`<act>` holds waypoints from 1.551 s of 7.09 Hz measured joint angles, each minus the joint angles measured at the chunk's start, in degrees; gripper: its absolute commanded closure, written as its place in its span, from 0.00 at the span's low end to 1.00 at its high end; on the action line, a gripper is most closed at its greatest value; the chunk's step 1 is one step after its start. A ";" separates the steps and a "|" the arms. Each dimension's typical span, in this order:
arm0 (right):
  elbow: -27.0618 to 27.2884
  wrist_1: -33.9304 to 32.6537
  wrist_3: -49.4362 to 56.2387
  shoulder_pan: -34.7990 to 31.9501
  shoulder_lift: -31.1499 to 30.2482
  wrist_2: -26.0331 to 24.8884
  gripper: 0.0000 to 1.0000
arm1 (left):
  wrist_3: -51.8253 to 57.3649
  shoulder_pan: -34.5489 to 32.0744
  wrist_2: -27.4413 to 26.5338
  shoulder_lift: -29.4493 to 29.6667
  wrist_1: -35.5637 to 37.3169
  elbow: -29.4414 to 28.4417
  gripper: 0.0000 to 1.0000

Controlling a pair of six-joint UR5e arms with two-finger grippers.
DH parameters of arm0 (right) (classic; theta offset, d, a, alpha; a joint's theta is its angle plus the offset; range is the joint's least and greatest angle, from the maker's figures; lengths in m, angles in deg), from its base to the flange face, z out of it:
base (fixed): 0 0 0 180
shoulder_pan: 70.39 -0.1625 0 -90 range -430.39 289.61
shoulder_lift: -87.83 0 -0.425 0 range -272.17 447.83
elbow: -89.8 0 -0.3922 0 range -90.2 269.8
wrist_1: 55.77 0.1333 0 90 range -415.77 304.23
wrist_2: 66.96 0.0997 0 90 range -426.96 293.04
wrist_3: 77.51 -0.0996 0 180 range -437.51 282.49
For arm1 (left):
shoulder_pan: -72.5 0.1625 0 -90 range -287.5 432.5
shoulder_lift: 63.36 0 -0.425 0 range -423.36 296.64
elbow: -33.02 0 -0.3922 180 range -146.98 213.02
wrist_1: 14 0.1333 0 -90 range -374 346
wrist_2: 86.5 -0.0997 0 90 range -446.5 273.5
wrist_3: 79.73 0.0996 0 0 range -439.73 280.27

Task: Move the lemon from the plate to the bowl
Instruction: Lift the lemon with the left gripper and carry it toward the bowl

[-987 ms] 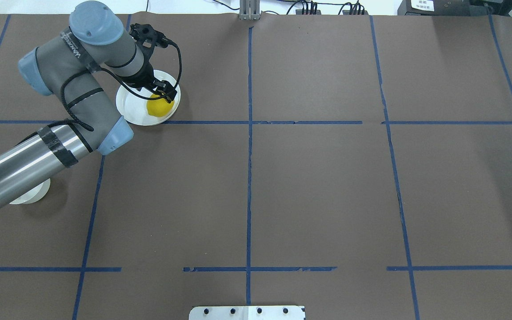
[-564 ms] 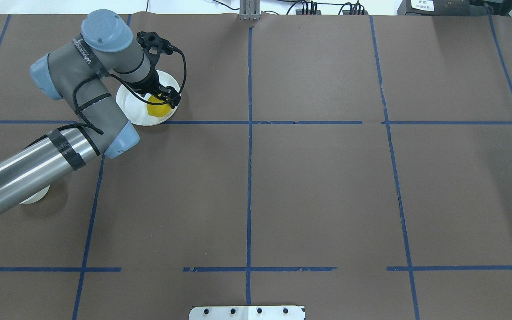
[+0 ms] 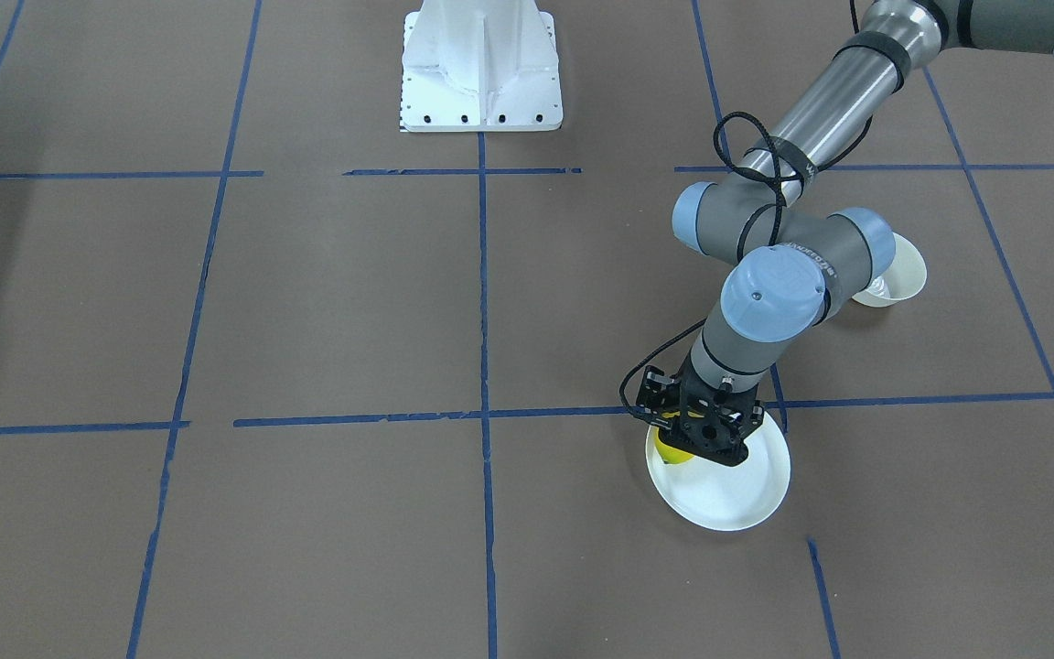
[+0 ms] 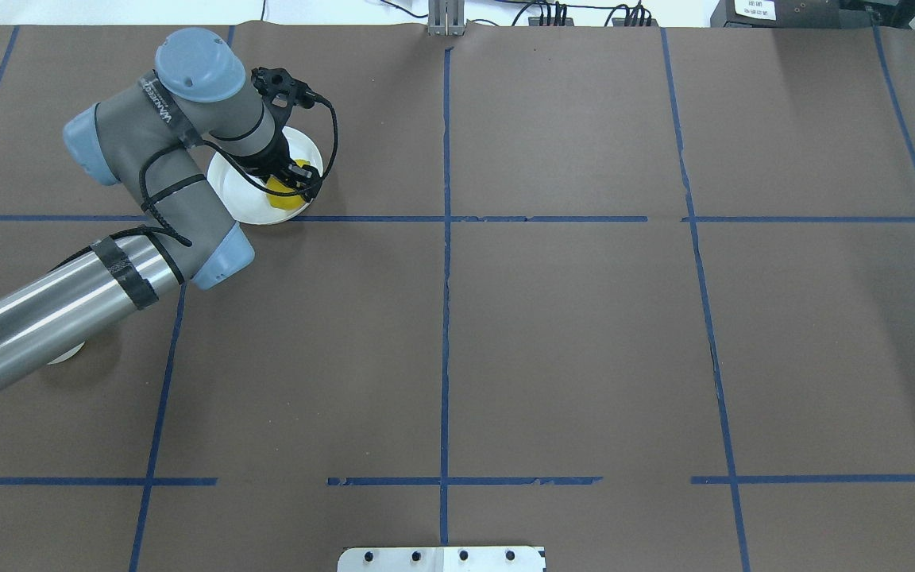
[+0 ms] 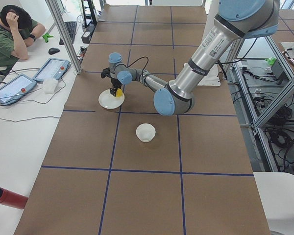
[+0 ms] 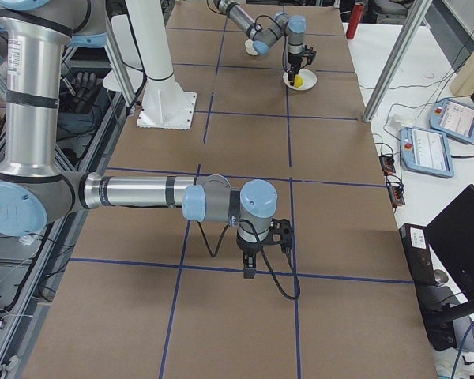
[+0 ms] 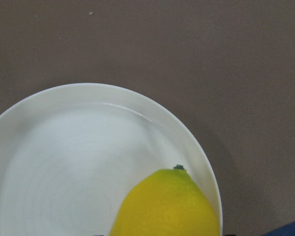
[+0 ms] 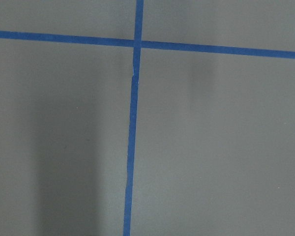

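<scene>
I will grab the lemon around its plump yellow body point(image 3: 672, 448) with my left gripper next. Then I can move it from the plate point(image 3: 726, 494) into the bowl.
The yellow lemon point(image 4: 287, 201) lies on the near right part of the white plate point(image 4: 229, 187) at the table's far left. My left gripper point(image 4: 296, 179) is down over the lemon with a finger on either side, jaws open. The left wrist view shows the lemon point(image 7: 167, 206) low on the plate point(image 7: 64, 162). In the front view the gripper point(image 3: 696, 444) hides most of the lemon point(image 3: 667, 451). The off-white bowl point(image 3: 898, 275) stands behind my left arm, mostly hidden in the overhead view point(image 4: 67, 353). My right gripper point(image 6: 249, 272) shows only in the right side view; I cannot tell its state.
The white robot base point(image 3: 481, 64) stands at the table's middle. Blue tape lines point(image 4: 445, 318) divide the brown table cover. An operator point(image 5: 10, 34) sits beside tablets at the far end. A red cylinder point(image 5: 7, 197) lies off the table's edge.
My left arm has shifted right and the gripper has come down over the lemon, which it now covers more. The arm now hides more of the bowl.
</scene>
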 measured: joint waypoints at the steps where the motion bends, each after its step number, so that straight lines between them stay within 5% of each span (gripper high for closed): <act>1: 0.00 0.00 0.00 0.00 0.00 0.00 0.00 | 0.04 -0.66 0.41 0.04 0.21 0.34 0.70; 3: 0.00 0.00 0.00 0.00 0.00 0.00 0.00 | -0.07 -3.88 2.70 0.01 2.09 2.81 0.68; 6: 0.00 0.00 0.00 0.00 0.00 0.00 0.00 | -7.14 -9.74 6.57 -0.39 18.66 11.45 0.81; 7: 0.00 0.00 0.00 0.00 0.00 0.00 0.00 | -12.26 -11.61 8.92 -2.01 21.99 14.42 0.79; 11: 0.00 0.00 0.00 0.00 0.00 0.00 0.00 | -16.17 -13.88 11.74 -20.05 23.53 32.37 0.82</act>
